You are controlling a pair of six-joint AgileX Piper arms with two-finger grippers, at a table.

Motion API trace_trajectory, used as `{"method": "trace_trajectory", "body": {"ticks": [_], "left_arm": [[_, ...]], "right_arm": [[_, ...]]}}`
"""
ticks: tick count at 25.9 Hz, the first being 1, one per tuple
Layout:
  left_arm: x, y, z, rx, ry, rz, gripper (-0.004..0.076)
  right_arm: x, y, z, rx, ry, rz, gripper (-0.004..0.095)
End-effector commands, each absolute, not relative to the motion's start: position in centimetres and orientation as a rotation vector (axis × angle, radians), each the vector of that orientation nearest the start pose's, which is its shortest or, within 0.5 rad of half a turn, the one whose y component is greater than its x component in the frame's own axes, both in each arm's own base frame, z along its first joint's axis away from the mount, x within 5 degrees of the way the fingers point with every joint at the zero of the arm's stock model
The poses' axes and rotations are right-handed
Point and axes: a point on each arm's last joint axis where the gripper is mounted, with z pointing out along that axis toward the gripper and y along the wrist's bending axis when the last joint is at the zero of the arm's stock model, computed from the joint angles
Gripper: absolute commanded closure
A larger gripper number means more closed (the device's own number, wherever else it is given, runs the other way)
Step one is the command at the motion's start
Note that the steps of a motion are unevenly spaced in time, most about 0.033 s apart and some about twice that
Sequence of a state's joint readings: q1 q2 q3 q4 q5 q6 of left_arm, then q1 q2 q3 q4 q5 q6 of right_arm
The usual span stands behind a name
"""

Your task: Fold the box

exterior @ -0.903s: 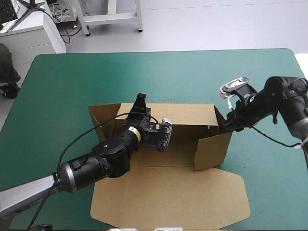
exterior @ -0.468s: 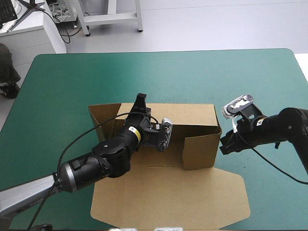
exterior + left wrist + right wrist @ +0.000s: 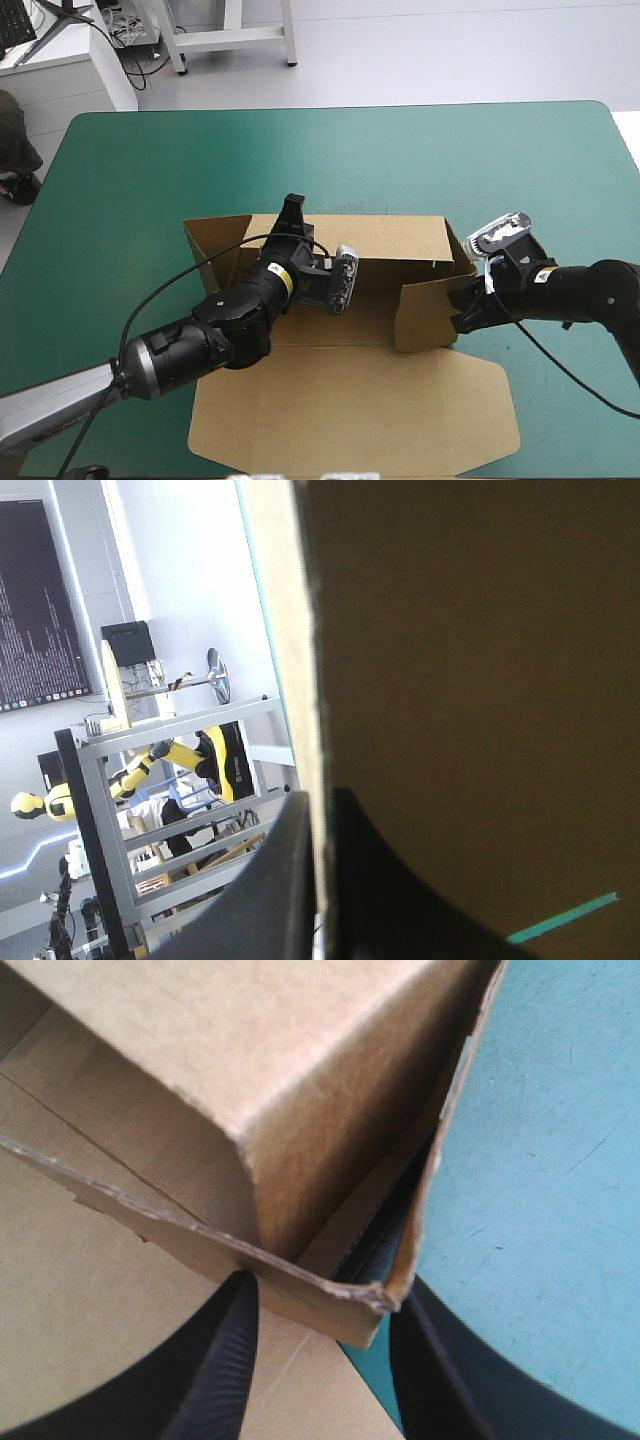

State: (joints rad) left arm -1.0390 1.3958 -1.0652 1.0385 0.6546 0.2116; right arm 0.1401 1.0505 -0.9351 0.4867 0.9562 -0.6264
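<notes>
The side of the box needs to be folded up, so my right gripper should next grab the box side's corner (image 3: 380, 1305) beside the bent flap.
The brown box (image 3: 400, 258) lies in the middle of the table with its back wall raised and its lid (image 3: 350, 410) flat toward the near edge. My left gripper (image 3: 293, 214) is shut on the back wall's top edge; in the left wrist view the board edge (image 3: 300, 680) runs between the fingertips of the left gripper (image 3: 318, 795). At the box's right end a side flap (image 3: 428, 316) stands bent inward. My right gripper (image 3: 466, 314) is at that flap's outer corner. The right gripper (image 3: 320, 1295) is open there, with the board's corner (image 3: 372, 1298) between its fingers.
A loose brown flap (image 3: 212, 240) stands out at the box's left end. Bare teal-green cover (image 3: 330, 160) stretches behind the box and to its right (image 3: 560, 400).
My right gripper has come down along the box's right end toward the near side. The right side flap swung inward, then eased back out a little. The left arm has not moved.
</notes>
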Motion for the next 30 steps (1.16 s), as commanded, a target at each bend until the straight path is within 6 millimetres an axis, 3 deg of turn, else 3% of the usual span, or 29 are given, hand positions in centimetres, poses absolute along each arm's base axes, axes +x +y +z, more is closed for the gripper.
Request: {"method": "trace_trajectory", "body": {"ticks": [1,6,10,13,23,30], "left_arm": [[18.9,-23.7,33.6,1.714,1.214,0.603,0.0734],[18.9,-23.7,33.6,1.714,1.214,0.603,0.0734],[18.9,-23.7,33.6,1.714,1.216,0.605,0.0734],[18.9,-23.7,33.6,1.714,1.213,0.602,0.0734],[18.9,-23.7,33.6,1.713,1.224,0.599,0.0734],[18.9,-23.7,33.6,1.718,1.219,0.603,0.0734]], "right_arm": [[18.9,6.7,35.1,-0.643,2.231,0.433,0.0567],[18.9,8.1,35.4,-0.62,2.191,0.425,0.0576],[18.8,8.5,34.9,-0.526,2.267,0.28,0.0576],[18.6,9.8,35.1,-0.571,2.218,0.302,0.0576],[21.3,11.5,32.0,-0.58,2.344,0.287,0.0555],[21.9,11.7,32.3,-0.489,2.3,0.329,0.0605]]}}
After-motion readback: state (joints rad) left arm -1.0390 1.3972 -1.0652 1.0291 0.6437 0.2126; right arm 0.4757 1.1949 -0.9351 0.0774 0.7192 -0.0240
